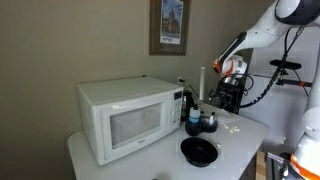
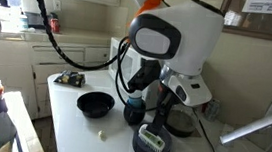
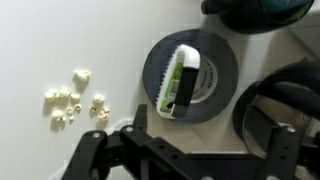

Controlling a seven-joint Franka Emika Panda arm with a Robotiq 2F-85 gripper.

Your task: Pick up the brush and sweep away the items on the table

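The robot's gripper will next grab the brush by the sides of its black handle, which leaves the white and green part free to sweep the items.
The brush, white and green with a black handle, lies on a dark grey round disc on the white table. The first exterior view shows the brush toward the table's back. The items, a small cluster of pale crumbs, lie to the left of the disc; several crumbs show on the table. My gripper hovers over the disc's near edge, open, nothing between its black fingers. In both exterior views the gripper hangs above the table.
A black bowl and a black cup stand close to the disc. A white microwave fills the table's far side. A second dark ring-shaped object sits right of the disc, partly behind my finger.
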